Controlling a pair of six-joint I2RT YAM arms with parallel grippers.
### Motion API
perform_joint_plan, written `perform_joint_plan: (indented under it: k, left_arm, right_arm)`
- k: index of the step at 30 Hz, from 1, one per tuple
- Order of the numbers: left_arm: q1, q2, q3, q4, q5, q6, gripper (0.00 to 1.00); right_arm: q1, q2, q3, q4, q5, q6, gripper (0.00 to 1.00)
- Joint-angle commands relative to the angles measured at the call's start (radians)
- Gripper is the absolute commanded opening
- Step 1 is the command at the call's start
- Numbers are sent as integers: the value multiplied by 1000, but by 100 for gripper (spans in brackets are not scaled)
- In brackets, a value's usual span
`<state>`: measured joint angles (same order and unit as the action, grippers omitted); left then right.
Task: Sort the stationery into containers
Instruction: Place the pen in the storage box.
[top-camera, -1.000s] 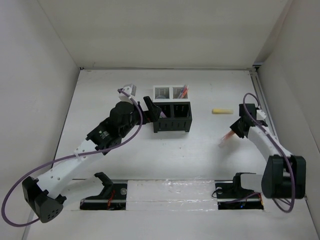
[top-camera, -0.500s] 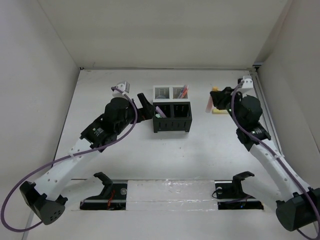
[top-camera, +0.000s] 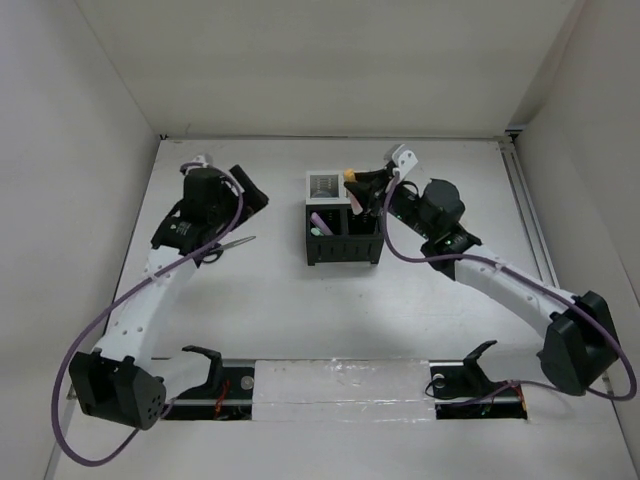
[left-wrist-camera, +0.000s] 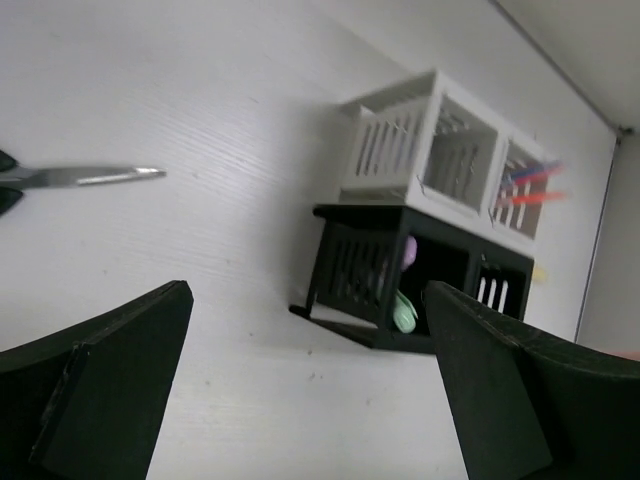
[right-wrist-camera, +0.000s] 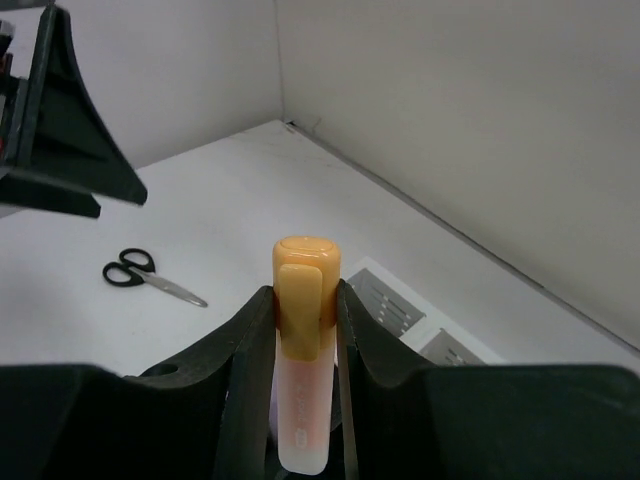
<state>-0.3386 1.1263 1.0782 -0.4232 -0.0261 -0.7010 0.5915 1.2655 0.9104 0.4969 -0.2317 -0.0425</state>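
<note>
The orange-capped marker's lower end is over the neighbouring bin, so the robot's right gripper should keep holding the marker and move it about 7 cm to the left and about 8 cm down first, then let go of it in the pink marker's black bin (top-camera: 322, 226).
My right gripper (top-camera: 362, 188) (right-wrist-camera: 303, 300) is shut on an orange-capped marker (right-wrist-camera: 304, 330) (top-camera: 351, 177), held upright above the back of the containers (top-camera: 345, 225). These are two white bins (left-wrist-camera: 430, 140) behind two black ones (left-wrist-camera: 400, 275). Red pens (left-wrist-camera: 530, 182) stand in the right white bin. A pink and a green marker (left-wrist-camera: 404, 305) lie in the left black bin. Black-handled scissors (top-camera: 235, 242) (right-wrist-camera: 150, 278) (left-wrist-camera: 85, 177) lie on the table left of the bins. Above and left of them my left gripper (top-camera: 240, 188) (left-wrist-camera: 310, 400) hangs open, holding nothing.
White walls close in the table on the left, back and right. The left arm's purple cable (top-camera: 90, 340) loops out over the table's left side. A whitish, plastic-covered strip (top-camera: 340, 385) runs along the near edge between the arm bases.
The right arm has swung from the right side of the table leftward to above the containers, carrying a marker. The left arm has drawn back left from the bins, and scissors now show beneath it.
</note>
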Motion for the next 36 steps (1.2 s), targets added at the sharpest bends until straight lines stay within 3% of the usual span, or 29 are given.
perform_joint_plan:
  k: [1, 4, 12, 16, 25, 26, 29, 32, 33, 36]
  left_arm:
    - [134, -25, -18, 18, 121, -6, 100]
    - [246, -54, -67, 31, 167, 41, 100]
    - [247, -85, -199, 118, 244, 178, 100]
    - [247, -97, -199, 130, 321, 218, 100]
    - [247, -132, -208, 139, 324, 236, 100]
    - [247, -132, -208, 139, 324, 236, 100]
    - [247, -132, -208, 139, 333, 236, 100]
    - [247, -132, -208, 139, 344, 236, 100]
    - [247, -132, -208, 139, 354, 236, 100]
    - [247, -132, -208, 149, 354, 236, 100]
  right_arm:
    - [22, 55, 47, 173, -113, -34, 0]
    - [31, 124, 56, 224, -188, -11, 0]
    - [50, 259, 68, 333, -290, 41, 0]
    - [50, 327, 90, 353, -301, 53, 0]
    - [39, 380, 90, 370, -311, 64, 2]
    - [39, 391, 90, 359, -311, 64, 8]
    - [39, 382, 76, 368, -301, 64, 16]
    - [39, 370, 76, 356, -288, 64, 48]
    - [39, 370, 76, 356, -288, 64, 62]
    - [39, 350, 76, 335, -273, 55, 69]
